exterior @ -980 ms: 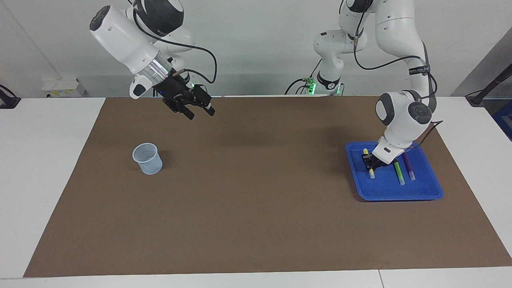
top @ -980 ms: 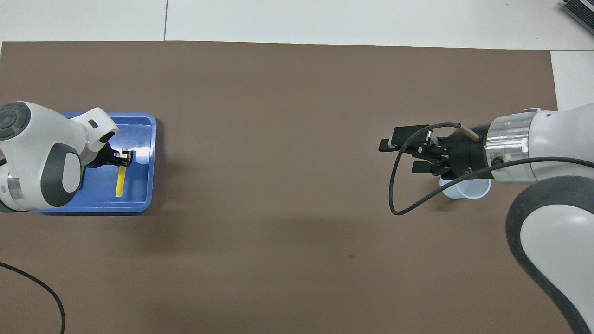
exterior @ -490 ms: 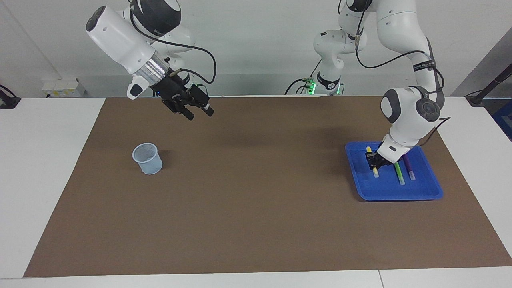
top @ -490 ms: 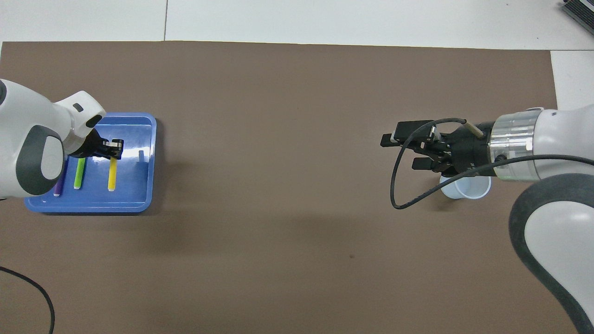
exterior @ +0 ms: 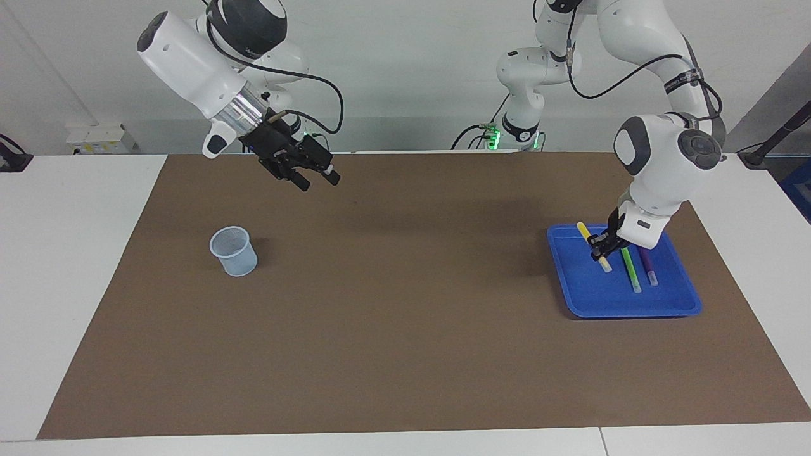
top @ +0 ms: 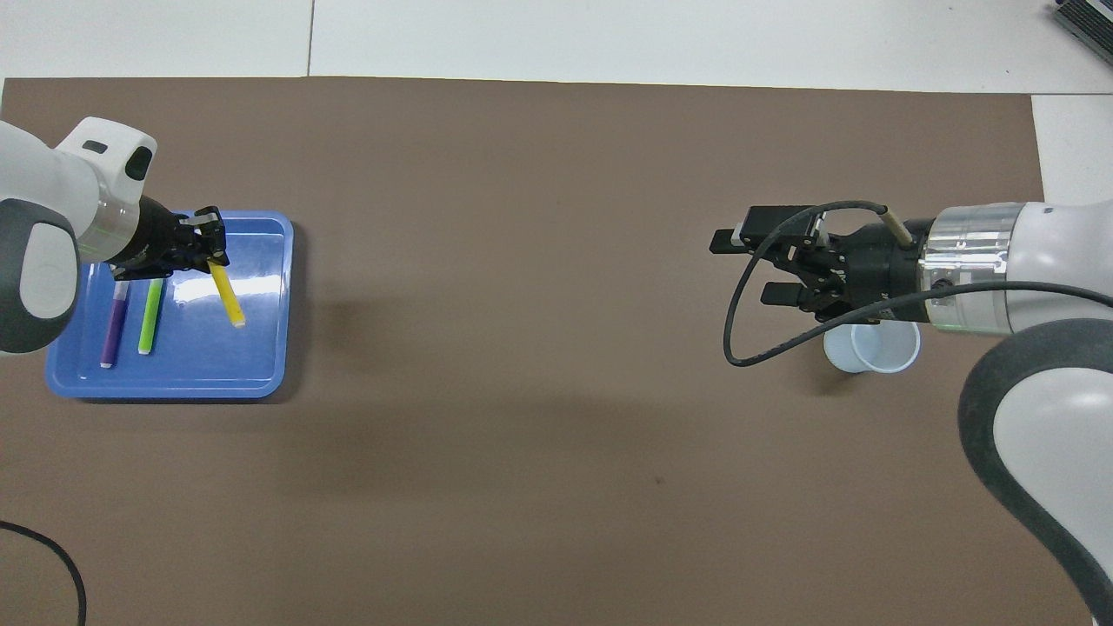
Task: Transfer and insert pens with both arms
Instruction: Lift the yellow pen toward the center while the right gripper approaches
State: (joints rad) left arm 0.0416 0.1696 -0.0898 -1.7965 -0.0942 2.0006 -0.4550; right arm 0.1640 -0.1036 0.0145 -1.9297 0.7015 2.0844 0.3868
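Note:
The right gripper grabs the yellow pen by its free yellow end (top: 238, 318) next, since my left gripper's fingers already cover the middle.
My left gripper (exterior: 599, 248) (top: 209, 252) is shut on the yellow pen (exterior: 583, 230) (top: 228, 300), which hangs tilted over the blue tray (exterior: 633, 304) (top: 174, 378), its whitish end pointing down. The light green pen (exterior: 630, 269) (top: 150, 317) and the purple pen (exterior: 648, 265) (top: 113, 326) lie side by side on the tray floor. My right gripper (exterior: 317, 180) (top: 743, 269) is open and holds nothing; it waits in the air over the brown mat, toward the right arm's end.
A small pale blue cup (exterior: 234, 251) (top: 883, 352) stands upright on the brown mat (exterior: 405, 316) toward the right arm's end; the right wrist partly covers it in the overhead view. A black cable loops off the right wrist.
The left gripper has risen from the tray floor with the yellow pen, which is now tilted. The green and purple pens have come into view. The right arm has barely moved.

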